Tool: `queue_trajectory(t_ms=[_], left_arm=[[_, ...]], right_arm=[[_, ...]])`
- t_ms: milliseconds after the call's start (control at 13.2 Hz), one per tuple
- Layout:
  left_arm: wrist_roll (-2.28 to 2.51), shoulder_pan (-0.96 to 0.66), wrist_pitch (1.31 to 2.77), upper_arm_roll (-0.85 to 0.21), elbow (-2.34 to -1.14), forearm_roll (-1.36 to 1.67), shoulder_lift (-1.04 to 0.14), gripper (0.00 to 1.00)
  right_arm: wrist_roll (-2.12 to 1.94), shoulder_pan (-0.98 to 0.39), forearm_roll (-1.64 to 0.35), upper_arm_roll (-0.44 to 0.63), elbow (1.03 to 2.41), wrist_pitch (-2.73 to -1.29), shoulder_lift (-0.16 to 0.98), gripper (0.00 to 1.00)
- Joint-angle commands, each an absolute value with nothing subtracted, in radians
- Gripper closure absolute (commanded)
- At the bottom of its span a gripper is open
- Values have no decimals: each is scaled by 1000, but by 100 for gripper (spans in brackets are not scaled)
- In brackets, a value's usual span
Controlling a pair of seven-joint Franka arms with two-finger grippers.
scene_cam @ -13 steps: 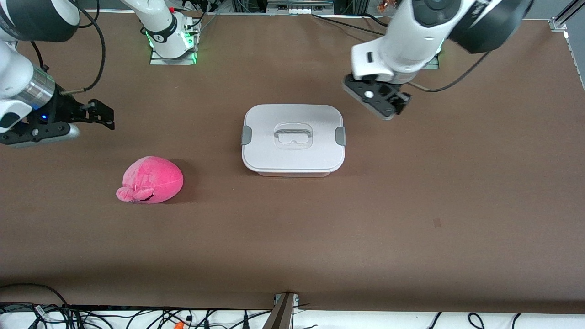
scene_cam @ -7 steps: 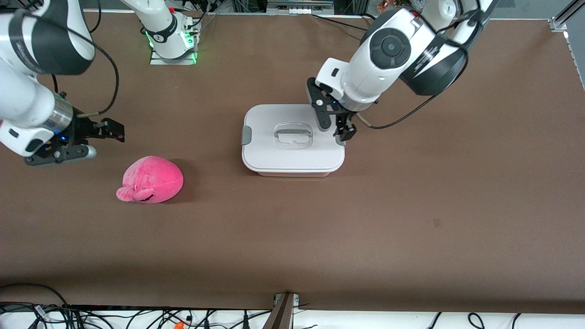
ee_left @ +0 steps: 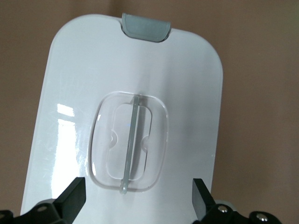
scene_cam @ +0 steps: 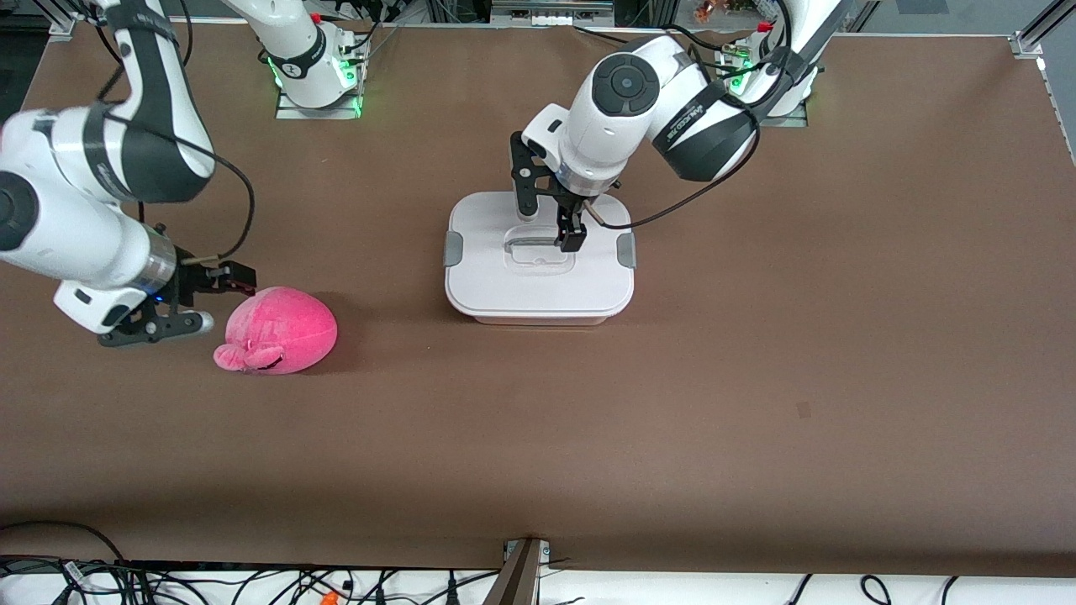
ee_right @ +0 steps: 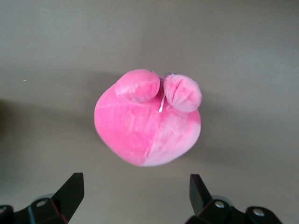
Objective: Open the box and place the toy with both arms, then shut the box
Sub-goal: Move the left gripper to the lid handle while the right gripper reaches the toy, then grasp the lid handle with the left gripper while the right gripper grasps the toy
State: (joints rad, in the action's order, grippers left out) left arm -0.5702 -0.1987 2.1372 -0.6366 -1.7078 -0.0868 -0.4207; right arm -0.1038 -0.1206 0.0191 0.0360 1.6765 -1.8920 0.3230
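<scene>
My right gripper grabs the toy by its round body (scene_cam: 287, 321) next, to place the pink plush toy in the box (scene_cam: 538, 290).
The box (scene_cam: 538, 290) stands shut at mid-table, white lid on, a grey clip (scene_cam: 453, 249) at each end. My left gripper (scene_cam: 548, 223) is open, low over the lid's clear recessed handle (scene_cam: 538, 255), holding nothing. In the left wrist view the lid (ee_left: 187, 93) fills the frame, the handle bar (ee_left: 131, 140) lies between my open left gripper's (ee_left: 138, 200) fingers. The pink plush toy (scene_cam: 282, 328) lies on the table toward the right arm's end. My right gripper (scene_cam: 212, 298) is open, right beside the toy. In the right wrist view the toy (ee_right: 147, 123) lies just ahead of the open right gripper (ee_right: 135, 196).
The brown table (scene_cam: 756, 378) spreads wide around the box. The right arm's base (scene_cam: 318, 80) with green lights stands at the table's back edge. Cables and a metal post (scene_cam: 521, 576) lie along the front edge.
My left gripper moved from beside the box's end to over the lid's handle and came lower. My right gripper came down and closer to the toy. Box and toy have not moved.
</scene>
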Motion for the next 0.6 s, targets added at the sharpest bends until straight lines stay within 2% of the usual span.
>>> queue_trajectory(t_ms=[0, 76, 302, 378, 453, 529], left_arm=[[-535, -215, 2180, -637, -1710, -173, -443, 28], [-537, -219, 2212, -637, -1712, -225, -460, 36], [-532, -236, 2278, -637, -1709, -288, -500, 36], [-532, -236, 2278, -638, -1709, -290, -503, 39], [-537, -236, 2278, -638, -1712, -290, -503, 52], [-548, -236, 2275, -638, -1713, -290, -506, 69]], right_arm=[[-91, -104, 15, 28, 1716, -1980, 366, 0], [-92, -100, -7, 28, 1720, -2003, 391, 0], [-94, -95, -32, 28, 1745, -2091, 451, 0], [-94, -94, -32, 29, 1768, -2108, 449, 0], [-95, -94, -32, 29, 1776, -2111, 449, 0], [-95, -91, -32, 29, 1778, -2112, 452, 0]])
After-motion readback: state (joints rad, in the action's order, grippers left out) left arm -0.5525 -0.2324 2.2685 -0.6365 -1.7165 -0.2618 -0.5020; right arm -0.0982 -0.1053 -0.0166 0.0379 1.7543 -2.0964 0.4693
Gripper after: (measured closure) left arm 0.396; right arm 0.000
